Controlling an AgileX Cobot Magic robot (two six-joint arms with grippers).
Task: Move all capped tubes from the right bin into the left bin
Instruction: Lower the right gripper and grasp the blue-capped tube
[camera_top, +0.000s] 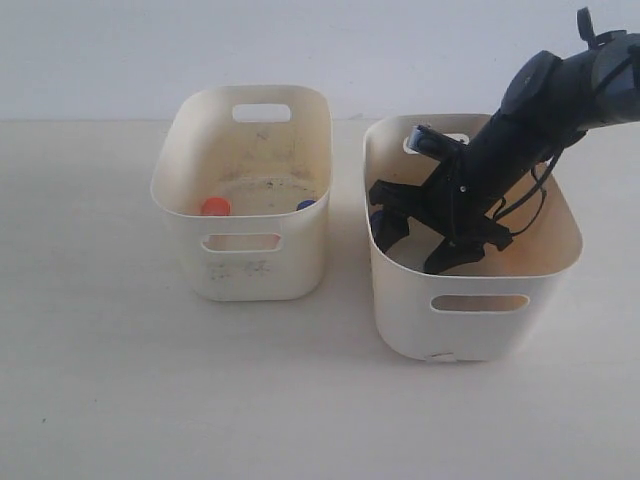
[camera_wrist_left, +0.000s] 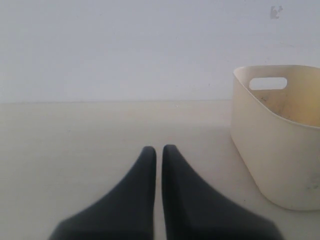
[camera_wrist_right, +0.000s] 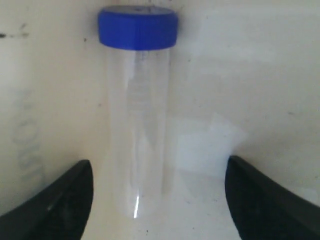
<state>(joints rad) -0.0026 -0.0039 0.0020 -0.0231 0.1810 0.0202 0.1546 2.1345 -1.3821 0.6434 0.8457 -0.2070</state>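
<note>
My right fingers reach down around the clear tube below its blue cap (camera_wrist_right: 138, 28). My right gripper needs to close. Closing now would hold the tube.
My right gripper (camera_top: 412, 250) reaches down into the right bin (camera_top: 470, 335), open. In the right wrist view a clear tube (camera_wrist_right: 137, 130) with a blue cap (camera_wrist_right: 137, 27) lies on the bin floor. It sits between the spread fingers (camera_wrist_right: 67, 197), nearer one side and untouched. A sliver of that blue cap (camera_top: 375, 215) shows by the bin's left wall. The left bin (camera_top: 245, 275) holds an orange-red cap (camera_top: 215, 206) and a blue cap (camera_top: 306, 204). My left gripper (camera_wrist_left: 159, 150) is shut on nothing, high over the table beside the left bin (camera_wrist_left: 280, 150). The exterior view does not show it.
The two bins stand side by side on a pale table (camera_top: 150, 400), with a narrow gap between them. The right arm (camera_top: 540, 100) slants in over the right bin's far rim. A white wall (camera_top: 100, 50) runs behind.
</note>
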